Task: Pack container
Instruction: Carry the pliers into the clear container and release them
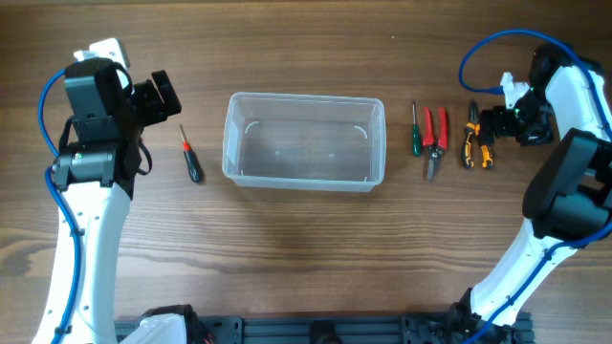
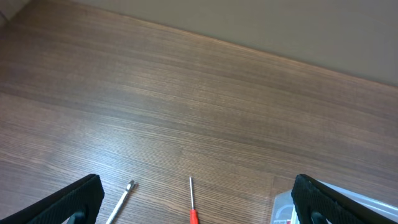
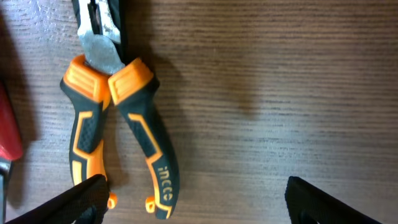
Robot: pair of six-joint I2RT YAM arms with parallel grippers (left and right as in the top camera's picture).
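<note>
My right gripper's fingers are wide apart at the handles of the pliers, so the orange-and-black pliers [image 1: 476,136] would stay on the tabletop if I lifted my right gripper now.
The clear plastic container [image 1: 229,143] stands empty at the table's middle; one corner shows in the left wrist view [image 2: 281,206]. My left gripper [image 1: 164,96] is open and empty, left of the container, above a red-and-black screwdriver [image 1: 191,159]. The left wrist view shows the screwdriver's shaft [image 2: 191,194] between the open fingers [image 2: 199,208]. My right gripper [image 1: 505,120] is open and empty, just right of the orange-and-black pliers [image 1: 476,136]. In the right wrist view the pliers [image 3: 124,124] lie by the left finger of the open gripper [image 3: 208,205].
A green screwdriver [image 1: 415,131] and red pliers [image 1: 435,139] lie between the container and the orange pliers. A red handle [image 3: 7,130] shows at the right wrist view's left edge. A bare metal shaft [image 2: 123,199] lies beside the red screwdriver.
</note>
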